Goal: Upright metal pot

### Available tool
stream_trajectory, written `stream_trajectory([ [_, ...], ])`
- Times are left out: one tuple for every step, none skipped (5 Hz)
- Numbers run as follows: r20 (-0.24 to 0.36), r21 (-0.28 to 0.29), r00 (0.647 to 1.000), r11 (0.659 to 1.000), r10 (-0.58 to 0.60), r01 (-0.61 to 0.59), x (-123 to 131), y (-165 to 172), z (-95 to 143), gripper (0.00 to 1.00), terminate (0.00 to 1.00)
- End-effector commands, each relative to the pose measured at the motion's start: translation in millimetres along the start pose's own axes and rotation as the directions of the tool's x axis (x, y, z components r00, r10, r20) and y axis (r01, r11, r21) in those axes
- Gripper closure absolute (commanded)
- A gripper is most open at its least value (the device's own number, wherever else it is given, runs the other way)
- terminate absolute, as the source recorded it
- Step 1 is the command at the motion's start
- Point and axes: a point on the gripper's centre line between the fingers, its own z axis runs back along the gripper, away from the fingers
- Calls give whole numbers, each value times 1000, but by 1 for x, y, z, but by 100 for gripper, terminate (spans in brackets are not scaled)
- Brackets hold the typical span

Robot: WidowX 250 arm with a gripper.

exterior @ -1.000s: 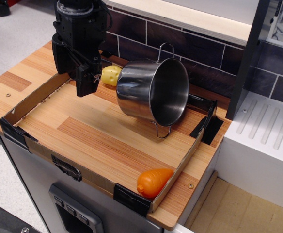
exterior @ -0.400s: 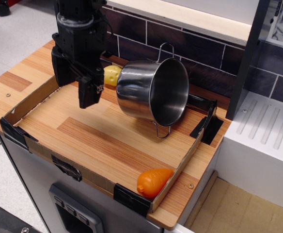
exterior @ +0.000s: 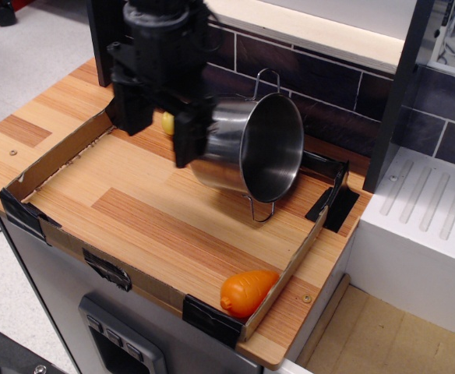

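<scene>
The metal pot is tipped over, so my gripper next needs to grab the pot by its open rim (exterior: 252,114) to stand it upright in the cardboard-rimmed tray.
The shiny metal pot (exterior: 255,148) lies on its side in the cardboard-rimmed tray (exterior: 52,152), mouth facing right and toward me, one wire handle up and one down on the wood. My black gripper (exterior: 161,125) hangs just left of the pot's base, partly covering it. Its fingers (exterior: 187,136) stand apart and hold nothing; contact with the pot cannot be told.
A yellow toy vegetable (exterior: 167,122) shows as a sliver behind the gripper near the back wall. An orange toy carrot (exterior: 247,291) lies in the tray's front right corner. A dark tiled wall stands behind, a white drying rack (exterior: 426,210) to the right.
The gripper has moved to the right, from over the tray's left side to right against the pot's base, now hiding most of the yellow vegetable. The pot has not moved.
</scene>
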Motion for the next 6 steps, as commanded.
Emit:
stream_trajectory([
  [171, -30, 978, 993, 117, -113, 27, -32, 41, 0, 0],
  [306, 80, 937, 977, 166, -199, 41, -42, 53, 0, 0],
  [399, 204, 896, 934, 193, -292, 54, -47, 51, 0, 0],
  [420, 320, 890, 890, 175, -326, 67, -47, 40, 0, 0],
  [394, 330, 900, 885, 186, -328, 72, -44, 31, 0, 0],
  [355, 322, 913, 890, 203, -323, 76, -41, 23, 0, 0],
])
